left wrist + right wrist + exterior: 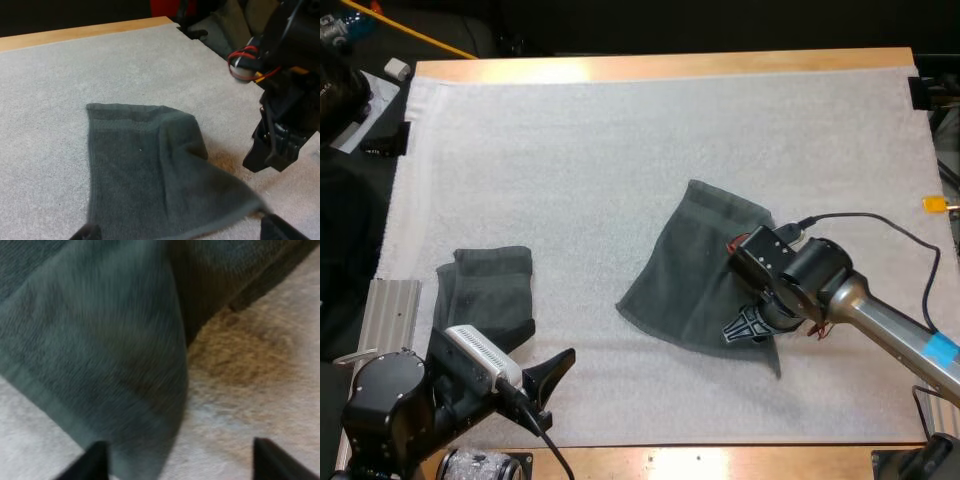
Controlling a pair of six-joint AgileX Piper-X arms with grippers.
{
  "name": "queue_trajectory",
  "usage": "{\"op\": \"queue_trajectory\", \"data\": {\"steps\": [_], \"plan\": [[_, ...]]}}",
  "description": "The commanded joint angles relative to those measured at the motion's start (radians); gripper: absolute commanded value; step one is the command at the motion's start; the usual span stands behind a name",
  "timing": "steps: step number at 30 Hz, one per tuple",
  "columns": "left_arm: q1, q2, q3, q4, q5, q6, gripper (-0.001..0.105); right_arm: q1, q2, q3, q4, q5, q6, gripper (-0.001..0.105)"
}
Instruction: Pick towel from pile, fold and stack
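The right gripper grabs the towel's corner [775, 365] next, as it stands up in a loose fold while the rest lies slack [690, 270] on the mat.
A dark grey-green towel [695, 270] lies spread out, with a fold, in the middle right of the white mat [620, 150]. My right gripper [748, 328] points down over its near right part, open. Its fingers [95, 462] stand apart just above the towel's edge [110, 365] and bare mat. A second towel [490, 295], roughly folded, lies at the mat's left. My left gripper [548, 390] hovers open near the front edge, right of that folded towel. Its fingertips [280, 227] are apart, facing the spread towel [145, 170] and the right gripper [272, 150].
A metal rail [390, 310] lies along the mat's left side by my left arm. The wooden table edge [670, 65] runs along the far side, with black clamps [920, 92] at the mat's corners. Bare mat stretches across the far half.
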Motion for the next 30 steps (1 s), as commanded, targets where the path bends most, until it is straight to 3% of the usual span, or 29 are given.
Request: {"op": "queue_trajectory", "data": {"steps": [1, 3, 5, 10, 17, 27, 29, 30], "plan": [[-0.006, 0.000, -0.004, -0.001, 0.013, -0.002, 0.062, -0.001, -0.037, -0.002, 0.026, 0.066, 0.016, 0.070], [-0.005, 0.002, -0.003, 0.002, 0.010, -0.004, 0.062, -0.006, -0.039, -0.003, 0.018, 0.073, 0.017, 0.059], [-0.002, 0.003, -0.004, 0.005, 0.008, -0.005, 0.062, -0.001, -0.043, -0.007, 0.026, 0.071, 0.027, 0.054], [-0.003, 0.004, -0.004, 0.007, 0.009, -0.002, 0.062, 0.001, -0.103, 0.029, 0.067, 0.082, 0.049, 0.054], [-0.005, 0.003, -0.003, 0.015, 0.011, 0.000, 0.062, 0.007, -0.219, 0.200, 0.034, 0.022, 0.120, 0.054], [-0.005, 0.008, 0.000, 0.089, 0.008, -0.002, 0.062, 0.032, -0.286, 0.456, -0.209, -0.086, 0.302, 0.054], [-0.003, 0.008, -0.001, 0.066, 0.008, -0.005, 0.062, 0.033, -0.281, 0.426, -0.190, -0.067, 0.282, 0.048], [-0.003, 0.008, 0.003, 0.067, 0.007, -0.005, 0.062, 0.035, -0.289, 0.450, -0.253, -0.080, 0.318, 0.042]]}}
